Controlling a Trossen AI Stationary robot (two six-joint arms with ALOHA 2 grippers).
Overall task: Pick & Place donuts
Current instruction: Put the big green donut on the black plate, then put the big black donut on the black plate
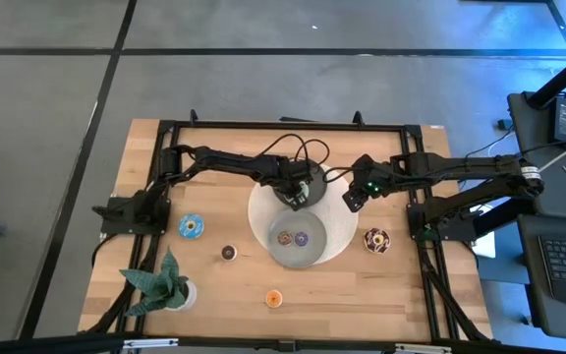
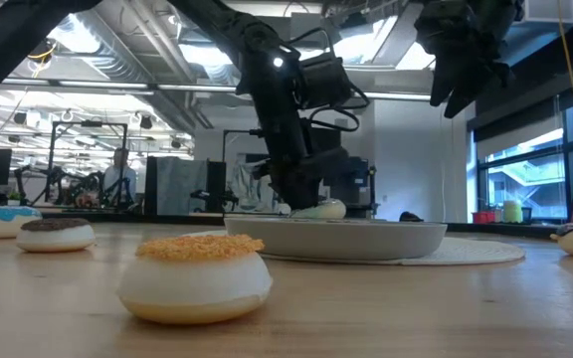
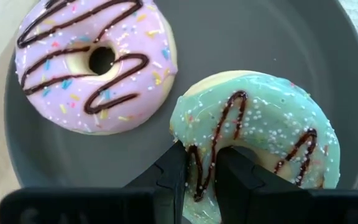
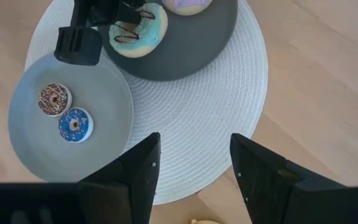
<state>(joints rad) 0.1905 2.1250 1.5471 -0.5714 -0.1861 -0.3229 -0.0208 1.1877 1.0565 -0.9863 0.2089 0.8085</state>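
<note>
The green-iced donut rests level inside the dark dish [image 3: 260,37] beside the pink-iced donut [image 3: 95,62], so it is time for my left gripper to open now.
My left gripper [image 3: 204,180] is over the far dark grey dish [image 3: 260,37] and is shut on the green-iced donut [image 3: 260,124]. The pink-iced donut [image 3: 95,62] lies flat in that dish beside it. The near lighter dish [image 4: 104,112] holds a sprinkled brown mini [image 4: 55,99] and a blue-purple mini [image 4: 75,124]. On the bare table lie a blue donut [image 1: 192,227], a brown mini [image 1: 229,253], an orange mini [image 1: 274,297] and a sprinkled chocolate donut [image 1: 376,240]. My right gripper [image 4: 194,174] hangs open above the right side of the mat and touches nothing. My left gripper pinches the green donut's ring [image 3: 205,163]. One finger [image 3: 235,180] stands in the hole and the other [image 3: 169,177] against the outer edge. The fingers come from above, pointing down. The donut lies about level over the dark dish; whether it is lifted clear, I cannot tell.
Both dishes sit on a round white woven mat [image 4: 216,124] at the table's middle. A green star-shaped potted plant [image 1: 165,280] stands near the left front corner. Bare wood lies between the loose donuts and along the near edge.
</note>
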